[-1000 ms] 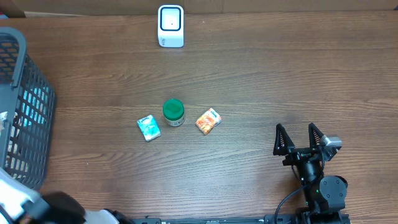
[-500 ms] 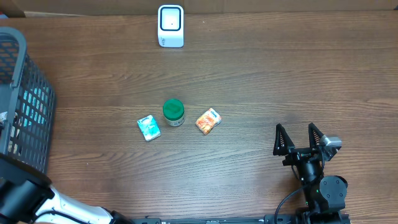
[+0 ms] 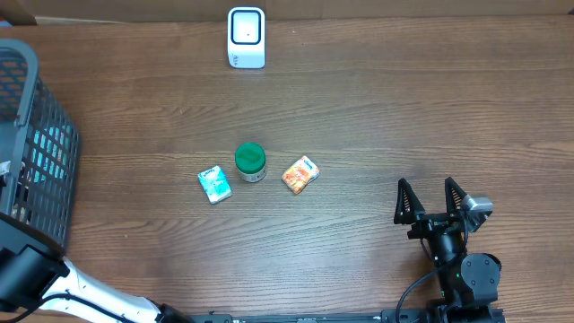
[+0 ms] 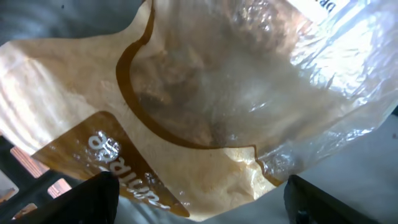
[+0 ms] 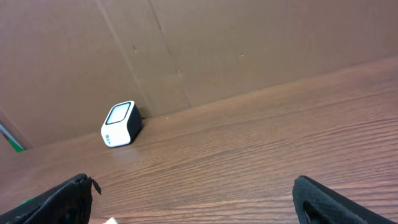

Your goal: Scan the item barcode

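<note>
The robot's left gripper should next grab the plastic bag [image 4: 205,99] by its tan edge [image 4: 206,182] beside the white lettering. The white label then stays uncovered for scanning.
A tan and clear plastic bag [image 4: 205,99] with white lettering fills the left wrist view, very close. My left gripper [image 4: 199,202] is open, its dark fingertips [image 4: 93,199] wide apart below the bag's lower edge, with nothing pinched. From overhead the left arm [image 3: 27,278] shows, at the bottom left by the basket [image 3: 40,135]. The white barcode scanner [image 3: 246,38] stands at the table's far edge and also shows in the right wrist view as the scanner [image 5: 119,124]. My right gripper [image 3: 434,199] rests open and empty at the lower right, seen from its wrist as the gripper [image 5: 199,199].
A teal packet [image 3: 214,185], a green-lidded jar [image 3: 250,161] and an orange packet [image 3: 300,175] lie together mid-table. The dark mesh basket takes up the left edge. A cardboard wall [image 5: 217,43] rises behind the scanner.
The left arm's link at the bottom left has shifted left, toward the basket. The right arm and the table items have not moved.
</note>
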Available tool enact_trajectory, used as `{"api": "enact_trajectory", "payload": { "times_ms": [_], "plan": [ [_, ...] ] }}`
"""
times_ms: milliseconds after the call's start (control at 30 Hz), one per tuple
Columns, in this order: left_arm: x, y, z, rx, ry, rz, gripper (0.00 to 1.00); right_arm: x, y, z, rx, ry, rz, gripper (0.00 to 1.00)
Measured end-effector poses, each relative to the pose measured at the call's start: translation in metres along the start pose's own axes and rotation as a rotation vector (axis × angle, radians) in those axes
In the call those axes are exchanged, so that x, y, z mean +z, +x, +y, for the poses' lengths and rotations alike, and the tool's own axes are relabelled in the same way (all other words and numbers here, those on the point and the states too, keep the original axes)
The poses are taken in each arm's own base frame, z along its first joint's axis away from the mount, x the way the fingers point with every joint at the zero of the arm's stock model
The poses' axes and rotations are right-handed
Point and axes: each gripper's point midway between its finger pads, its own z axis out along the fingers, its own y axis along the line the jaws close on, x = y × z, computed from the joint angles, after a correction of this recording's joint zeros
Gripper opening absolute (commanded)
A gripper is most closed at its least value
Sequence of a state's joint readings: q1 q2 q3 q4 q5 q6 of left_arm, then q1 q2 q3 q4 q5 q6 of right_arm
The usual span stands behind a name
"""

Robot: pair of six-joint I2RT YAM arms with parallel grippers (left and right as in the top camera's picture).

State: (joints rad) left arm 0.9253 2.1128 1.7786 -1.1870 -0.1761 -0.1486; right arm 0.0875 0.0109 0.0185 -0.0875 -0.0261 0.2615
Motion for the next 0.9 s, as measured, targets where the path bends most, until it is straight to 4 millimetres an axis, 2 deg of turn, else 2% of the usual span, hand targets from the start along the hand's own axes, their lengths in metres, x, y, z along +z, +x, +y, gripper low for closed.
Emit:
{"api": "enact_trajectory", "payload": {
  "times_ms": [267,333,633,700,900],
  "plan": [
    [0.016,-0.004,-0.001,0.005,-0.018,0.01,0.85,0.0,0.0,0.0,0.0,0.0,0.0,1.0],
    [0.019,-0.004,0.001,0.008,-0.029,0.014,0.77,0.0,0.0,0.0,0.0,0.0,0.0,1.0],
    [0.023,-0.005,0.002,0.031,-0.041,0.016,0.2,0.0,0.0,0.0,0.0,0.0,0.0,1.0],
    [0.021,-0.007,0.002,0.028,-0.044,0.009,0.04,0.0,0.0,0.0,0.0,0.0,-0.001,1.0],
    [0.019,-0.005,0.002,0.032,-0.041,0.021,0.04,0.0,0.0,0.0,0.0,0.0,0.0,1.0]
  ]
}}
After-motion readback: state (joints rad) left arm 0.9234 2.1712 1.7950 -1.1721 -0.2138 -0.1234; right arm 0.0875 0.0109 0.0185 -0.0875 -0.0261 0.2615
